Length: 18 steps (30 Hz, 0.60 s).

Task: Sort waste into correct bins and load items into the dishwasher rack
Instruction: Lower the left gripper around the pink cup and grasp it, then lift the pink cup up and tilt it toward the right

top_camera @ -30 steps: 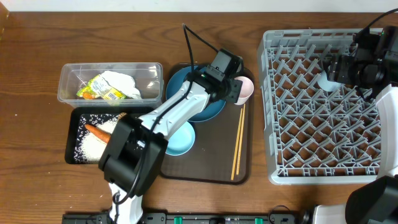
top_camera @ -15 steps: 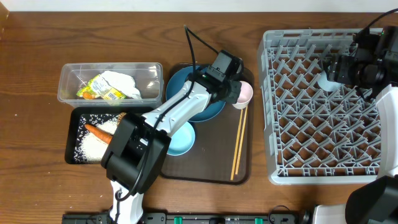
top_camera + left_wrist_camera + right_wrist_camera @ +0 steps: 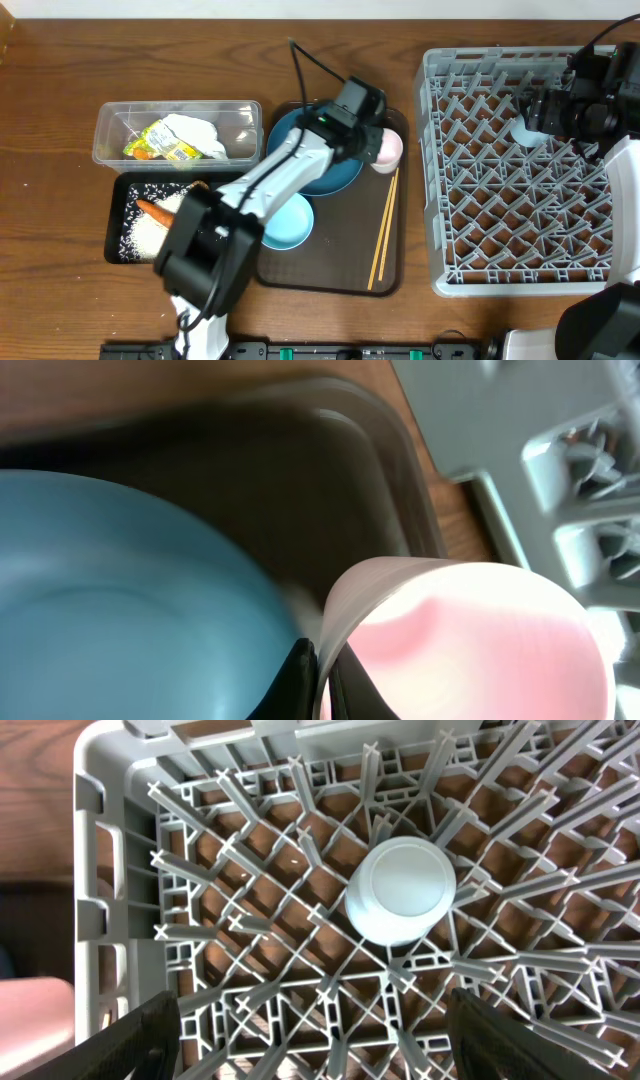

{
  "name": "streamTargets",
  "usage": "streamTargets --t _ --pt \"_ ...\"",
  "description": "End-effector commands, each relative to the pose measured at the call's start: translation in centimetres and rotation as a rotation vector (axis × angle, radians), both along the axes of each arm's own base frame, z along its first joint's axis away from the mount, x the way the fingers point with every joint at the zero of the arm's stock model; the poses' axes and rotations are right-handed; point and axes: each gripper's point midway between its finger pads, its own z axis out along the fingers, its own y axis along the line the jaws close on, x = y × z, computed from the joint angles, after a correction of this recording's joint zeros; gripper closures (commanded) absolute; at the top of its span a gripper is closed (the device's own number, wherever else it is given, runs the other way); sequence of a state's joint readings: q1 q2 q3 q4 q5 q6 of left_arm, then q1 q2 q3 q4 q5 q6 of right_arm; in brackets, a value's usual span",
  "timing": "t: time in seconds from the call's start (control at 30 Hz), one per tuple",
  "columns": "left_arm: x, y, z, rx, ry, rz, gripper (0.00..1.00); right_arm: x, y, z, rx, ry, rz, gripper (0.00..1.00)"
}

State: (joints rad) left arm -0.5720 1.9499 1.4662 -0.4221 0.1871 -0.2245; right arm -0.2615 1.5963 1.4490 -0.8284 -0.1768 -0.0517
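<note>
My right gripper will next grab the small pink cup (image 3: pixel 389 149) around its outer body, opposite my left gripper's hold on the rim, to load it upturned.
My left gripper (image 3: pixel 374 148) (image 3: pixel 322 682) is shut on the rim of the small pink cup (image 3: pixel 389 149) (image 3: pixel 470 645), one finger inside and one outside, over the brown serving tray's far right corner. Beside it lies the dark-blue plate (image 3: pixel 285 135) (image 3: pixel 120 590). The light-blue bowl (image 3: pixel 288 226) and the wooden chopsticks (image 3: pixel 382 230) rest on the same tray. My right gripper (image 3: pixel 535 112) (image 3: pixel 315 1020) hangs open above the grey dishwasher rack (image 3: pixel 520 230) (image 3: pixel 250 950), just off an upturned light-blue cup (image 3: pixel 526 131) (image 3: pixel 400 890).
The clear tub (image 3: pixel 108 125) holds the white napkin (image 3: pixel 196 130) and the printed wrapper (image 3: pixel 165 147). The black tray (image 3: pixel 116 215) holds a carrot (image 3: pixel 155 210) and rice (image 3: pixel 145 236). The brown serving tray (image 3: pixel 335 270) sits between the bins and the rack.
My left gripper's jaws have closed on the pink cup's rim, and the cup has shifted slightly. The right arm has stayed where it was.
</note>
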Motion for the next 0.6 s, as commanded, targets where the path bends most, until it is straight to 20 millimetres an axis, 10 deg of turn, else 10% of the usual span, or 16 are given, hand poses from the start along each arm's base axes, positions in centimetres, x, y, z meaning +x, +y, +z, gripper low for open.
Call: streamTargets --t 0.0,0.27,0.57 --pt "0.7 1.8 5.3 -0.104 -0.046 0.017 0.94 -0.4 -0.1 -0.4 0.02 0.015 -0.005 0.22" --pt "-1.3 5.1 14.8 -0.631 0.078 -0.177 0.94 -0.2 5.8 1.3 0.26 -0.073 0.263 0.14" --pt "-4.2 9.6 21.6 -1.051 0.183 -0.398 0.94 -3.3 15.9 8.9 0.604 -0.424 0.897 0.07"
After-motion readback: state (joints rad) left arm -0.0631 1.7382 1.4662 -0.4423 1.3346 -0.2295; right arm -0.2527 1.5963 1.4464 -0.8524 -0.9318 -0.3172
